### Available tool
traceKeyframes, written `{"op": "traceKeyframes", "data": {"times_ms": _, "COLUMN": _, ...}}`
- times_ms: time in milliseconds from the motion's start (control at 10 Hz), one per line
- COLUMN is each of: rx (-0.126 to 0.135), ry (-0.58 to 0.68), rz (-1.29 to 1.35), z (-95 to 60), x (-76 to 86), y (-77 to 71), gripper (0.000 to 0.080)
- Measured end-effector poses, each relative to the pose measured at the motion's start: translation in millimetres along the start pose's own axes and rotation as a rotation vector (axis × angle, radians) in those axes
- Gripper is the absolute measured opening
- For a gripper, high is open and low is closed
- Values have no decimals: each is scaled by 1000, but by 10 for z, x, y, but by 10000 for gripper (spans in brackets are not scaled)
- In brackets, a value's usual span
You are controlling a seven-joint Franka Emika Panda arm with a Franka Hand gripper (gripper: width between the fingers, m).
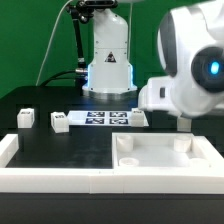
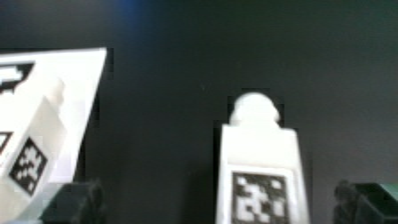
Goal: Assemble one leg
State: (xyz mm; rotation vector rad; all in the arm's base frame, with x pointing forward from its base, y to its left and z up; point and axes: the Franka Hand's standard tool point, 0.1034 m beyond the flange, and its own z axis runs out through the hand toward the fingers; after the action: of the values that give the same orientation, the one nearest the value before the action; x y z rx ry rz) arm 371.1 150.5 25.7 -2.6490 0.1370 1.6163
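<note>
The leg's rounded end should stay free to join the white slab, so my gripper will reach the leg and grip its tagged body [image 2: 262,190].
In the wrist view a leg [image 2: 258,165] stands upright on the black table. It is a small white block with a rounded top and a black-and-white tag on the face toward me. My gripper [image 2: 217,205] is open, and its dark fingertips [image 2: 71,205] stand on either side of the leg with a gap on each side. In the exterior view my gripper [image 1: 182,123] hangs low behind the far right corner of the large white slab [image 1: 160,158]. I can make out the lower part of this leg there, to the right of the marker board.
Two more small white blocks [image 1: 26,118] [image 1: 58,121] stand at the exterior view's left. The marker board [image 1: 100,119] lies in front of the robot base. A white rim [image 1: 50,178] borders the front. A tagged white part [image 2: 45,120] lies close beside the leg.
</note>
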Motion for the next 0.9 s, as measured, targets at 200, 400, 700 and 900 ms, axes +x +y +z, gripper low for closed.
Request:
{"op": "traceKeyframes", "data": {"times_ms": 200, "rx": 5, "ry": 33, "rz": 7, "z": 27, "x": 103, "y": -50, "gripper": 649}}
{"op": "traceKeyframes", "data": {"times_ms": 400, "rx": -3, "ry": 37, "rz": 3, "z": 88, "x": 140, "y": -90, "gripper": 649}}
{"op": "traceKeyframes", "data": {"times_ms": 700, "rx": -4, "ry": 53, "rz": -1, "z": 122, "x": 173, "y": -109, "gripper": 649}}
{"op": "traceKeyframes", "data": {"times_ms": 900, "rx": -6, "ry": 59, "rz": -3, "z": 123, "x": 180, "y": -125, "gripper": 649}}
